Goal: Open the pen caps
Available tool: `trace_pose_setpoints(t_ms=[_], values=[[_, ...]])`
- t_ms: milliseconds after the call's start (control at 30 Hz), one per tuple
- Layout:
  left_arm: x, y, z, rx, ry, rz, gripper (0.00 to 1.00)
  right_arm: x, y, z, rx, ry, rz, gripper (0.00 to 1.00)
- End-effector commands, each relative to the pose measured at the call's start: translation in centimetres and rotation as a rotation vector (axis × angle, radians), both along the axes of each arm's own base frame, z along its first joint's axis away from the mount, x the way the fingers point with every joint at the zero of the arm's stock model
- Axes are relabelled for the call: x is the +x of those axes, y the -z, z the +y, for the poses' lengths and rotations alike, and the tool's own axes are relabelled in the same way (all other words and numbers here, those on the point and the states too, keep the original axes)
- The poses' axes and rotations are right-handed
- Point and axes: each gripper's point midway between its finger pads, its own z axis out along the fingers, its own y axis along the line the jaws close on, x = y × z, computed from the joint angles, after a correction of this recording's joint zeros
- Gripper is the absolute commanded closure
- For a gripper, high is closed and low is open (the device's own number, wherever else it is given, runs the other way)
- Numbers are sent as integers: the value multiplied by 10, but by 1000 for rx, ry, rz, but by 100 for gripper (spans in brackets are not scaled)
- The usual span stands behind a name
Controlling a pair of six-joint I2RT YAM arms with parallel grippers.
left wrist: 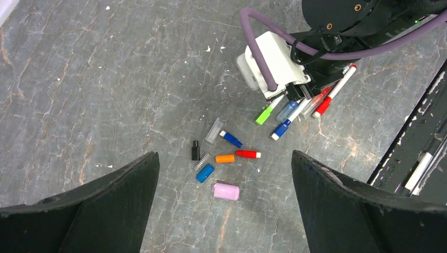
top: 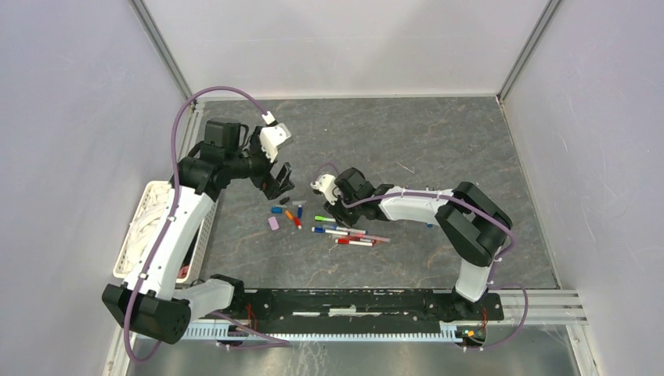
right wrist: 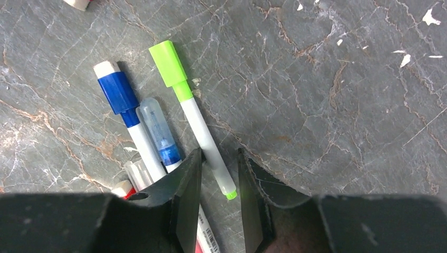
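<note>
The green pen has its green cap [top: 320,218] [left wrist: 264,116] for my left gripper to grab, and its white body stays for my right gripper. My left gripper should grab the cap to open the pen.
Several loose pen caps lie in a cluster in the left wrist view: lilac [left wrist: 226,191], blue [left wrist: 204,173], orange [left wrist: 225,158], red [left wrist: 248,154], black [left wrist: 195,150]. My left gripper [left wrist: 225,155] hangs wide open and empty above them; it also shows in the top view [top: 278,182]. Several pens [top: 344,231] lie bunched under my right gripper [top: 333,213]. In the right wrist view the green pen [right wrist: 203,134] still wears its green cap [right wrist: 167,63]. My right gripper [right wrist: 219,151] is narrowly open, with its jaws on either side of that pen's white barrel. A blue-capped pen [right wrist: 117,92] lies beside it.
A white basket [top: 149,227] stands at the table's left edge by the left arm. A black rail [top: 352,301] runs along the near edge and shows in the left wrist view [left wrist: 421,137]. Grey walls enclose the table. Red-capped pens [left wrist: 337,89] lie under the right arm.
</note>
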Motion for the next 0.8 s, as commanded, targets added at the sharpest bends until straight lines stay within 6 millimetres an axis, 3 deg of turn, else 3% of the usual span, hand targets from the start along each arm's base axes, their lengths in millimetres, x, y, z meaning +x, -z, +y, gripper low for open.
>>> trace_pose_setpoints(t_ms=[0, 133, 233, 367, 500, 567, 767], values=[[-2, -9, -2, -8, 35, -24, 0, 8, 18, -7, -47, 27, 7, 66], [-8, -1, -4, -2, 69, -2, 0, 14, 18, -8, -17, 47, 39, 86], [-14, 17, -2, 24, 98, 31, 0, 16, 3, -7, 69, 74, 65, 100], [-25, 59, -1, 60, 151, 102, 0, 11, -34, -1, 196, 55, 70, 100], [-36, 93, -3, 71, 227, 130, 3, -10, -68, 10, 320, -30, 130, 100], [-46, 103, -6, 63, 293, 123, 4, -27, -82, 16, 374, -101, 184, 100], [-64, 105, -24, 47, 480, 1, 3, -67, -110, 26, 486, -227, 346, 100]])
